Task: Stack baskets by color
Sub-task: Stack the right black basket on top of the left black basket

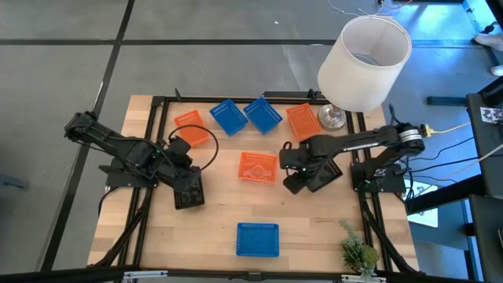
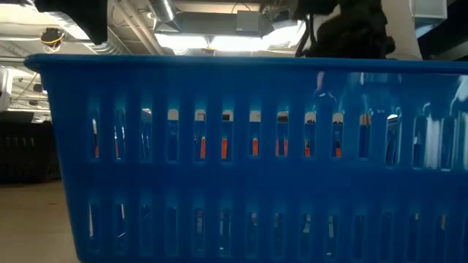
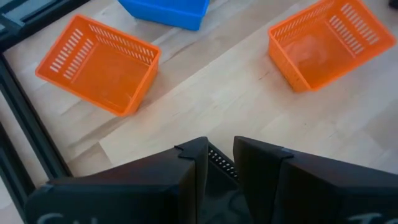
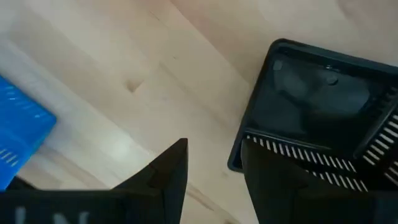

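Note:
The right gripper takes hold of the second black basket by its rim (image 4: pixel 238 153) beside a corner next, to stack it with the other.
Orange baskets (image 1: pixel 257 167) (image 1: pixel 302 122) (image 1: pixel 195 134) and two blue baskets (image 1: pixel 228 116) (image 1: pixel 263 114) lie on the table's far half. Another blue basket (image 1: pixel 258 239) sits near the front edge. My left gripper (image 1: pixel 182 169) at the table's left is part open over a black basket (image 1: pixel 189 190). My right gripper (image 4: pixel 214 155) points down, open, at a second black basket (image 4: pixel 317 106). One finger (image 4: pixel 273 180) stands over the basket's near wall and the other finger (image 4: pixel 168 174) stands outside it, over bare wood. My left gripper has a slotted black wall (image 3: pixel 216 160) in view between its two fingers and comes at it slanting down. The fingers hide which part of the basket this is. In the high view the basket shows just past the gripper; whether it rests on the table I cannot tell.
A large white lampshade (image 1: pixel 365 59) stands at the table's far right corner beside a glass foot (image 1: pixel 330 118). A small green plant (image 1: pixel 357 251) sits at the near right corner. A black frame (image 1: pixel 236 98) runs round the table. The front blue basket (image 2: pixel 241 161) fills the low view.

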`<state>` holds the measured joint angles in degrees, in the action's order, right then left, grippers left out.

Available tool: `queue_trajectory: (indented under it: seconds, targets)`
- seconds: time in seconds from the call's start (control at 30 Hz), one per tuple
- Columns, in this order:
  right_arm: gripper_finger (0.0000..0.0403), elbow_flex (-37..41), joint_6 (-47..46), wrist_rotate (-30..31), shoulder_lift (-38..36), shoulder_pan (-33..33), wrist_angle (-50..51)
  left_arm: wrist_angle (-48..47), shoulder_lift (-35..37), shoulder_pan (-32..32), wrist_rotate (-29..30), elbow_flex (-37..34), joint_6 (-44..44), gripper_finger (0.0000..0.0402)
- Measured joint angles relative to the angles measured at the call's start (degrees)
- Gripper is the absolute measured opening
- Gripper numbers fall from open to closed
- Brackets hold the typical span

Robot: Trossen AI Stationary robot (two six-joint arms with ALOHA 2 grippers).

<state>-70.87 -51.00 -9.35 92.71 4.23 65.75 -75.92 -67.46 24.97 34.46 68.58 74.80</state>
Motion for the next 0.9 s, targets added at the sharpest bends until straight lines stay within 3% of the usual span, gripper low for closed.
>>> queue_trajectory:
  seconds: [0.4, 0.9]
  targets:
    - [0.0149, 0.0, 0.7, 2.1, 7.7, -1.3, 2.0, 0.0, 0.0, 0.0, 0.0, 0.0, -2.0, 0.0069]
    - [0.0149, 0.1, 10.9, 3.7, 15.2, -5.0, -0.2, 0.1, 0.0, 0.0, -1.1, 0.0, -1.9, 0.0069]
